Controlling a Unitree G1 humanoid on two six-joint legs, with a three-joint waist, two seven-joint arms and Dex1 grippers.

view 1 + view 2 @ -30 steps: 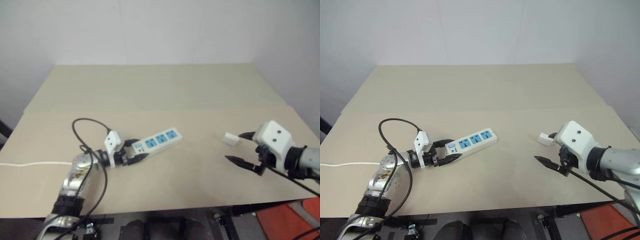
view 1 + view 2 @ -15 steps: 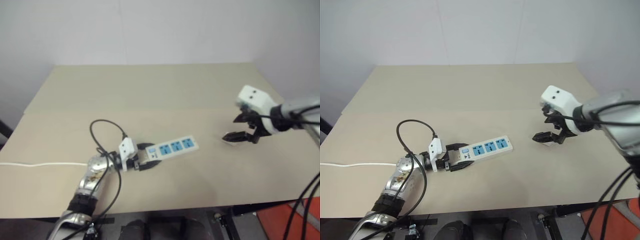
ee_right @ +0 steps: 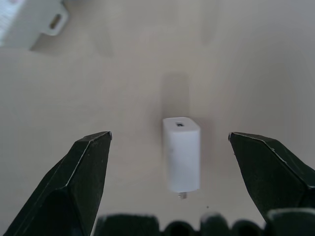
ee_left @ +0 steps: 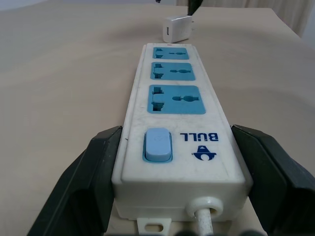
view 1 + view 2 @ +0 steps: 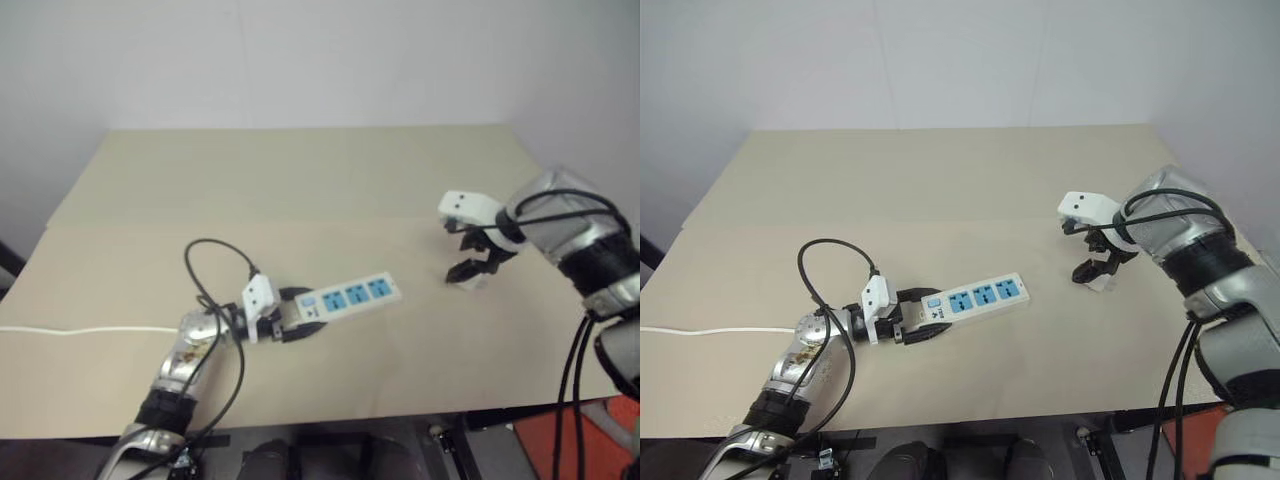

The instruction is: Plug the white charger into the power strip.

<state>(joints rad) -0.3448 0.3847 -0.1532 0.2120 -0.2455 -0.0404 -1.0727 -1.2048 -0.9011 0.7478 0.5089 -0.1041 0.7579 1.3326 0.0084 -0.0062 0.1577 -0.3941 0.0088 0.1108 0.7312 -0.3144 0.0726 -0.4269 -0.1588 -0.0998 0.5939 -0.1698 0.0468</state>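
The robot's right gripper isn't ready to close on the white charger yet and needs to go lower first, because its fingers are above the charger on the tabletop.
The power strip lies flat on the table, a white bar with three blue sockets. My left gripper is shut on its switch end, one black finger on each side. To the right the white charger lies on its side on the table, apart from the strip. My right gripper hangs over it, pointing steeply down and open. In the right wrist view the charger lies between the spread fingers, touching neither. The left wrist view shows the charger beyond the strip's far end.
The strip's thin white cord runs off the table's left edge. A black cable loops above my left arm. The tan table has a seam across its middle and a wall behind it. Its right edge is close to my right arm.
My right gripper swung from the near right part of the table forward over the charger and tipped downward, staying open. My left gripper shifted the strip slightly to the right.
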